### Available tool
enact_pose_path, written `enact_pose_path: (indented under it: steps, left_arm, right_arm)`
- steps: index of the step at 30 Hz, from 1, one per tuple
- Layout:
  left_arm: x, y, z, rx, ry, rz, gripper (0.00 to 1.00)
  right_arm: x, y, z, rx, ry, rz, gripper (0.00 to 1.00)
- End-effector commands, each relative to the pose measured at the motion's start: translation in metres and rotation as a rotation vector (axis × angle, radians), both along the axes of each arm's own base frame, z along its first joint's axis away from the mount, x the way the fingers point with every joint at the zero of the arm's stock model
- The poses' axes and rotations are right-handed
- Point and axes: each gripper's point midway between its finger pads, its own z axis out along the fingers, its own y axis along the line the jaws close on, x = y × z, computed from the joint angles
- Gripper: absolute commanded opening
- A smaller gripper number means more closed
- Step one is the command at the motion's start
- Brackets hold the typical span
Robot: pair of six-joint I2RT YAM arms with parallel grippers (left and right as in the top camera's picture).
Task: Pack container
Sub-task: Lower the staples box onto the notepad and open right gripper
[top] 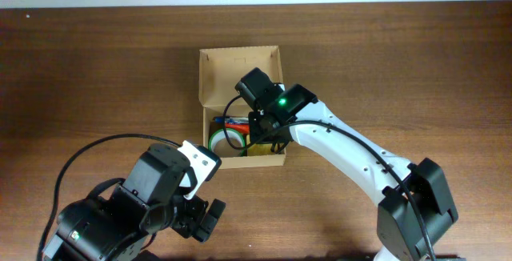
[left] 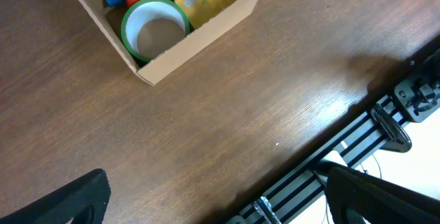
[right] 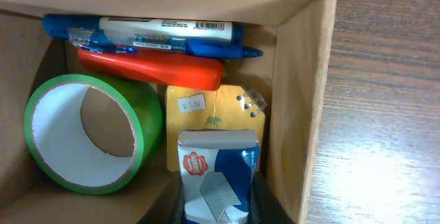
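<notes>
My right gripper should let go of the blue-and-white staples box next. That will leave the staples box lying on the yellow notepad, packed in the cardboard box.
The container, a tan cardboard box with its flap lid standing open, sits mid-table. Inside it lie a green tape roll, a blue pen, a red stapler and a yellow notepad. My right gripper reaches down into the box by its right wall, its fingers pressed against both sides of a blue-and-white staples box held over the notepad. My left gripper hovers wide open over bare table near the front edge, well short of the container.
The brown wooden table stretches to both sides of the box. In the left wrist view the table's front edge and a black metal rail run diagonally at the lower right. The right arm crosses the table from the lower right.
</notes>
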Motion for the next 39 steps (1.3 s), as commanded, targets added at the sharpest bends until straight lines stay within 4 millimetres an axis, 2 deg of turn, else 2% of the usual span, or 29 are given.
enact_pose_path:
  steps: [1, 14, 24, 29, 34, 39]
  left_arm:
    - [-0.001, -0.002, 0.006, -0.022, -0.008, -0.002, 1.00]
    - [-0.001, -0.002, 0.006, -0.022, -0.008, -0.002, 1.00]
    - [-0.001, -0.002, 0.006, -0.022, -0.008, -0.002, 0.99]
    - [-0.001, -0.002, 0.006, -0.022, -0.008, -0.002, 1.00]
    - [-0.001, -0.002, 0.006, -0.022, -0.008, -0.002, 1.00]
    - [-0.001, -0.002, 0.006, -0.022, -0.009, -0.002, 1.00]
  right_arm:
    - [-0.001, -0.004, -0.003, -0.028, -0.005, -0.008, 0.34]
    - [-0.008, -0.008, -0.005, -0.041, 0.025, -0.006, 0.36]
    - [-0.022, 0.010, -0.001, 0.064, 0.103, 0.024, 0.36]
    - [-0.025, 0.012, 0.018, 0.094, 0.094, 0.034, 0.35]
    - [-0.030, 0.009, 0.051, 0.128, 0.047, 0.057, 0.35]
    - [-0.041, -0.001, 0.077, 0.137, 0.004, 0.124, 0.28]
